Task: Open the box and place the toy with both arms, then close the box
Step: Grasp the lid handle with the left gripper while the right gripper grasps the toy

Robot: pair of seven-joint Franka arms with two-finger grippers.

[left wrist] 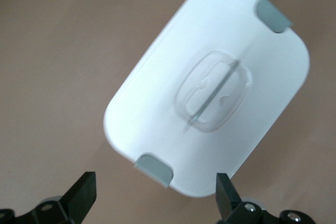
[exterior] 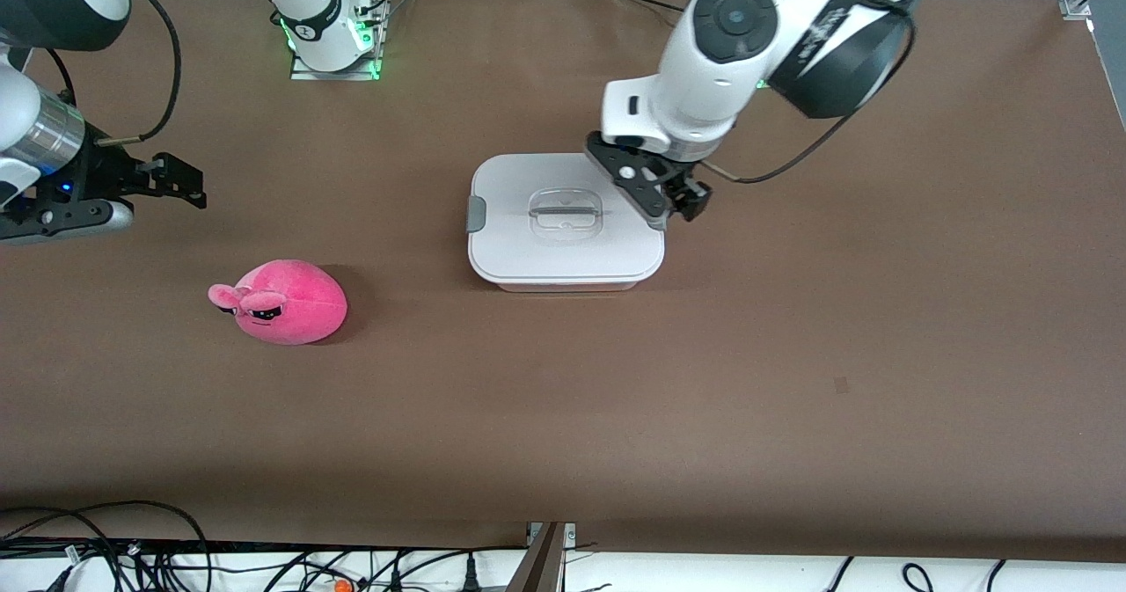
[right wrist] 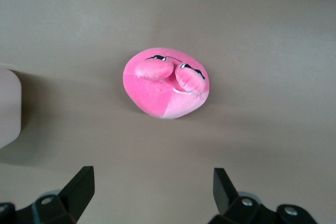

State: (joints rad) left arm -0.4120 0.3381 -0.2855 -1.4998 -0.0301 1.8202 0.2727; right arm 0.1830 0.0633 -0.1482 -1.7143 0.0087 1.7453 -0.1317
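The box needs to be opened for the pink toy [exterior: 281,302], so my left gripper needs to grab the white lid by its clear handle [exterior: 566,214] next.
The box [exterior: 563,258] stands mid-table with its white lid [exterior: 506,249] shut, a grey clip [exterior: 476,214] on its end toward the right arm and a clear handle [exterior: 566,214] in the middle. My left gripper [exterior: 676,209] is open and empty, over the box's end toward the left arm. In the left wrist view, the lid [left wrist: 157,114] shows with two clips; the nearer clip [left wrist: 154,169] lies between my open left gripper [left wrist: 155,198]. The pink toy [exterior: 281,302] lies on the table toward the right arm's end. My right gripper [exterior: 189,183] is open and empty over the table near the toy [right wrist: 165,85].
The right arm's base [exterior: 330,38] stands at the table's back edge. Cables [exterior: 132,548] lie along the table's front edge. A corner of the box [right wrist: 8,108] shows at the edge of the right wrist view. Brown tabletop surrounds the box and toy.
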